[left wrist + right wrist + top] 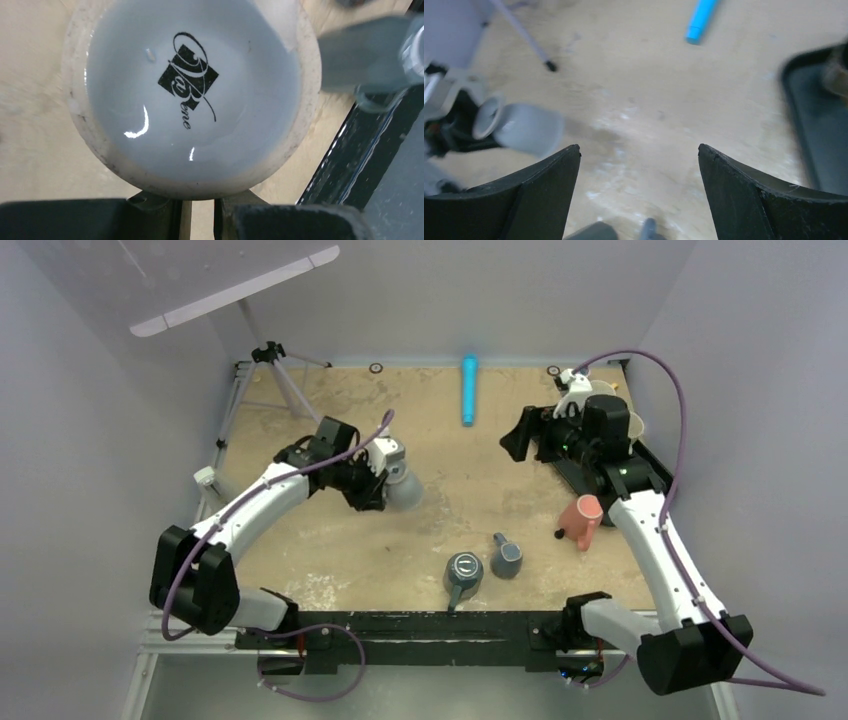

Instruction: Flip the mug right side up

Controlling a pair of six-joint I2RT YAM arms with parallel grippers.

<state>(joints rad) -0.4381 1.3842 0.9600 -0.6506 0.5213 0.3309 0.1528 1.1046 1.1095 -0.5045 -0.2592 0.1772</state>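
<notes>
Next, my right gripper grabs the light grey mug's rim, opposite the mug's base, which leaves the base free to set the mug upright.
A light grey mug is held off the table at centre left, tipped onto its side. In the left wrist view its pale base, with a black logo, fills the frame. My left gripper is shut on this mug, with its fingers close together just under the mug's edge; the handle is hidden. The right wrist view shows the mug lying sideways at the left. My right gripper is open and empty, held above the table at the back right.
A dark grey mug, a small blue-grey mug and a pink mug stand at front centre and right. A blue marker lies at the back. A black tray is at the right and a tripod at the back left.
</notes>
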